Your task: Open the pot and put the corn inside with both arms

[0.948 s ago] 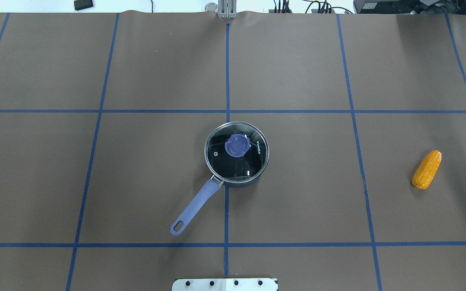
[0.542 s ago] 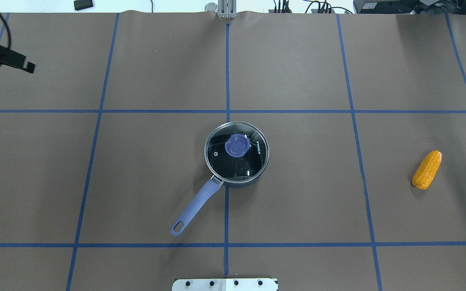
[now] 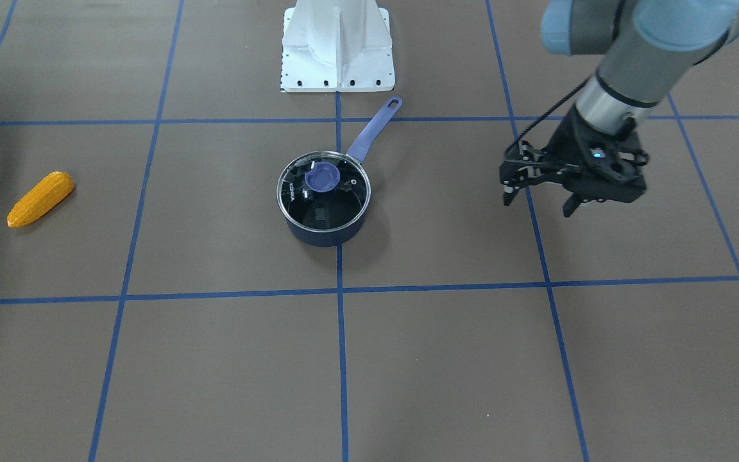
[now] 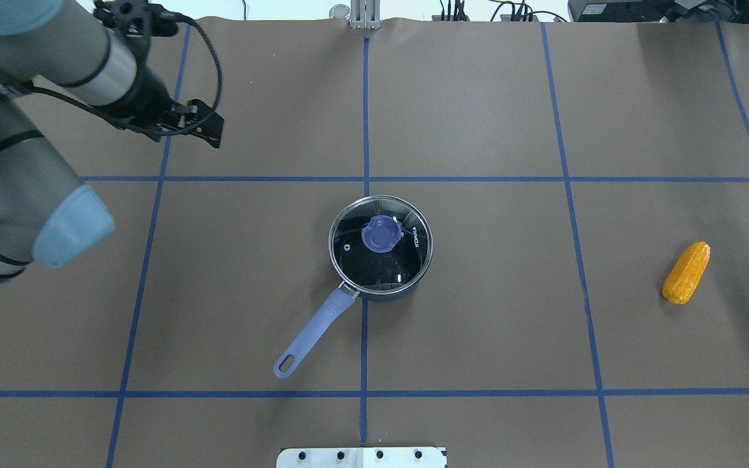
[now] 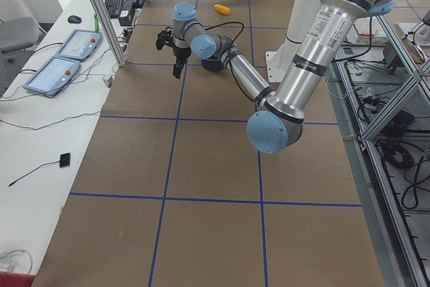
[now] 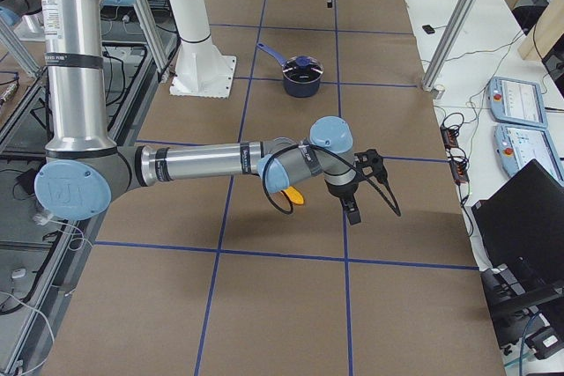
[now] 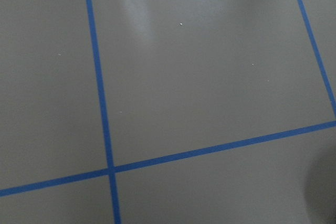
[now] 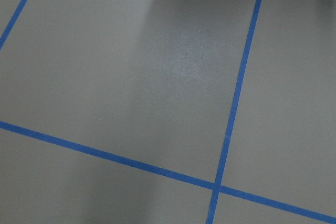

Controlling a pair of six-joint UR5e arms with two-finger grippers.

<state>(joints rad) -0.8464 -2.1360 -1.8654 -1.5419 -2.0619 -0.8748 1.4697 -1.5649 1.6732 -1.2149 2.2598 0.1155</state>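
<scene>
I should next take the glass lid by its blue knob [image 3: 322,176] with my left gripper. That will open the pot [image 3: 324,231] for the corn.
A dark pot [image 4: 381,286] with a glass lid and purple knob [image 4: 381,234] stands closed at the table's middle, its purple handle [image 4: 313,335] pointing toward the robot; it also shows in the front view [image 3: 323,228]. The orange-yellow corn [image 4: 686,273] lies far to the right, and in the front view [image 3: 40,199]. My left gripper [image 3: 536,204] is open and empty above the table, well left of the pot [image 4: 212,133]. My right gripper [image 6: 357,195] shows only in the exterior right view, well above the table; I cannot tell if it is open or shut.
The white robot base plate [image 4: 361,457] sits at the near table edge. Blue tape lines grid the brown table cover. Control tablets [image 6: 520,99] lie on a side desk beyond a metal post [image 6: 454,24].
My left arm has come in from the left edge and swung right, toward the pot. The pot and the corn have not moved.
</scene>
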